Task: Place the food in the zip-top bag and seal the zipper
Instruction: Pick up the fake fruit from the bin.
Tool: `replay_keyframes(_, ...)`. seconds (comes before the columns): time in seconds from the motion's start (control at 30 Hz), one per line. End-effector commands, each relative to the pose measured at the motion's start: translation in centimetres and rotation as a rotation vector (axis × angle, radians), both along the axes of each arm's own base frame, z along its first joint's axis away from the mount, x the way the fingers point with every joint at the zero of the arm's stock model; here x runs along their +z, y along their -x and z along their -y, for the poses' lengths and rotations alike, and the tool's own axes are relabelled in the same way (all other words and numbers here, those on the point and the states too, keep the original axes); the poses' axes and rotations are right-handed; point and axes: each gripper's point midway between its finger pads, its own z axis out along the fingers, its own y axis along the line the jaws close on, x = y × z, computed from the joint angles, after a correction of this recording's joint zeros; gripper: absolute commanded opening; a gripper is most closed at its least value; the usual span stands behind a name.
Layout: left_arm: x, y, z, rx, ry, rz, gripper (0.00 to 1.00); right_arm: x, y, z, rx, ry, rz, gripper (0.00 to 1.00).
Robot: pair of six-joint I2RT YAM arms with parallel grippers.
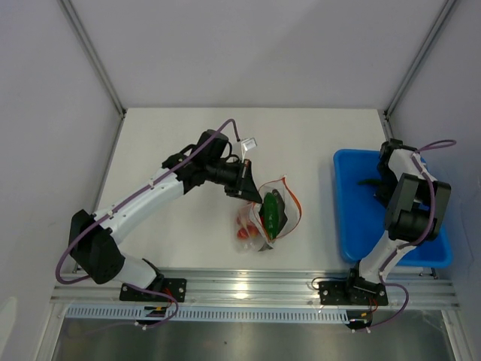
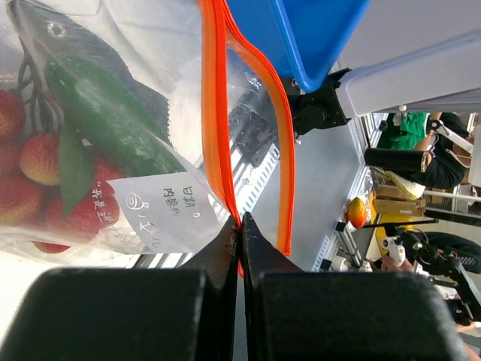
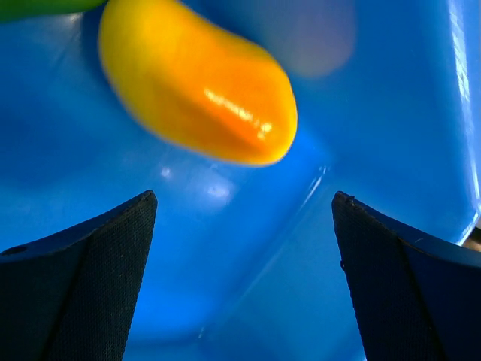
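I should grab the yellow-orange mango (image 3: 203, 90) across its narrow sides with my right gripper. The mango's end then stays free to go into the wide opening of the bag.
The clear zip-top bag (image 1: 269, 216) lies at mid-table with the long green pepper (image 1: 271, 213) and the red lychees (image 1: 246, 231) inside it. My left gripper (image 1: 250, 189) is shut on the bag's mouth. In the left wrist view the left gripper (image 2: 240, 222) pinches the orange-red zipper (image 2: 213, 113), and the mouth gapes beside it. The green pepper (image 2: 105, 113) and lychees (image 2: 34, 177) show through the plastic. My right gripper (image 1: 376, 183) is down in the blue bin. It stands open (image 3: 244, 201) just short of the yellow-orange mango (image 3: 203, 90), not touching it.
The blue bin (image 1: 349, 226) stands at the table's right, and its floor (image 3: 225, 293) fills the right wrist view. A bit of green (image 3: 37, 6) shows at that view's top left. The bin's corner (image 2: 301, 37) lies beyond the bag.
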Motion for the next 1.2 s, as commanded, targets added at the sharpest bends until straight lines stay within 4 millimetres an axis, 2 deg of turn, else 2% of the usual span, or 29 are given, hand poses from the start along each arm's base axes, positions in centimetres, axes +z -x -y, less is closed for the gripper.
replay_keyframes(0.0,1.8,0.3,0.0,-0.024,0.066,0.047,0.01,-0.6,-0.8,1.9,-0.030,0.069,0.008,0.99)
replay_keyframes(0.23,1.7,-0.3,-0.1,-0.007,0.062,0.047,0.01,-3.2,-2.6,2.4,-0.032,0.038,0.034,0.99)
replay_keyframes(0.5,1.2,-0.6,0.0,0.007,0.051,0.028,0.01,-4.1,-4.0,3.3,0.016,0.049,0.024,0.99)
replay_keyframes(0.7,1.0,-0.9,0.3,0.018,0.050,0.014,0.01,-5.0,-3.9,3.7,0.026,0.063,-0.003,0.98)
replay_keyframes(0.9,0.9,-1.2,0.6,0.019,0.057,-0.003,0.00,-6.1,-2.8,4.3,0.015,0.083,-0.058,0.97)
replay_keyframes(1.17,0.8,-1.2,0.7,0.020,0.053,-0.009,0.01,-6.3,-1.9,3.7,0.010,0.075,-0.063,0.86)
